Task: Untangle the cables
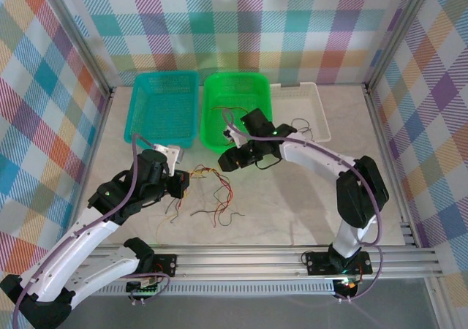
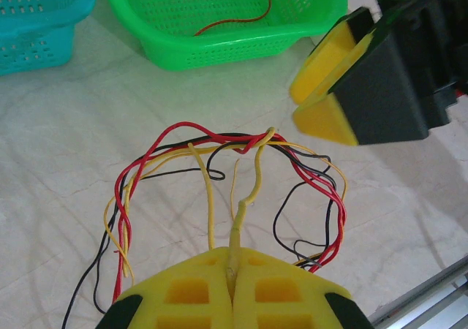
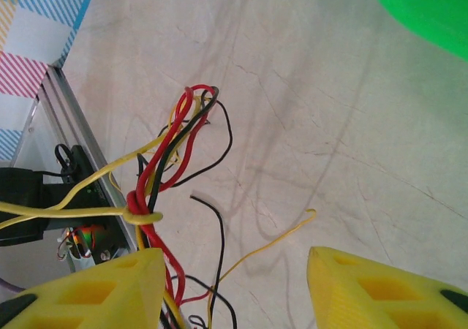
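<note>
My right gripper is going to grab the twisted red bundle beyond the knot [image 2: 238, 145] from my left gripper's yellow cable next, to pull the cables apart.
The cables [image 1: 212, 194] lie as a tangle of thin red, yellow and black wires on the table between the two arms. In the left wrist view the knot [image 2: 238, 145] sits just ahead of my left gripper [image 2: 234, 274], which is shut on one yellow cable [image 2: 245, 205] leading up into it. My right gripper [image 1: 232, 159] hovers over the far side of the tangle, open. In the right wrist view its yellow fingers [image 3: 88, 292] stand wide apart with loose black and yellow wire ends [image 3: 219, 234] between them, none gripped. The twisted red bundle [image 3: 172, 146] runs beside its left finger.
Three baskets stand at the back: teal [image 1: 162, 106], green [image 1: 252, 80] and white [image 1: 316, 99]. A red wire [image 1: 227, 111] lies in the green basket, a dark wire [image 1: 300, 128] in the white one. A metal rail [image 1: 256, 259] runs along the near edge.
</note>
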`<move>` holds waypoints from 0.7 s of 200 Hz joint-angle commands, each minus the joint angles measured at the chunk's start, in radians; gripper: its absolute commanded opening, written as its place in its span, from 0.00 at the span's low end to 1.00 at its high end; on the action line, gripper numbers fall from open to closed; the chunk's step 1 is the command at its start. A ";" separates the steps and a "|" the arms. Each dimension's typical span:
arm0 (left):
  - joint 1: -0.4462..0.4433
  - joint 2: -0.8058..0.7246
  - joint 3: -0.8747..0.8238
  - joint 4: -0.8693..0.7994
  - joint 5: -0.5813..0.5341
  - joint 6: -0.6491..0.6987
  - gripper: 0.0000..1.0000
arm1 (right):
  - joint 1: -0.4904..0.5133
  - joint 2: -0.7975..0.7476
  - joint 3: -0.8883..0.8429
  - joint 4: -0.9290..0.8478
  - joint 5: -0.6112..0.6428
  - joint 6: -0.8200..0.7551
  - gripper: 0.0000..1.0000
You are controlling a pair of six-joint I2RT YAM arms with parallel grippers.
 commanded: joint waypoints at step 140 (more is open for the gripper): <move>0.010 0.007 -0.008 0.019 0.011 0.022 0.00 | 0.056 -0.019 -0.125 0.166 -0.093 0.025 0.17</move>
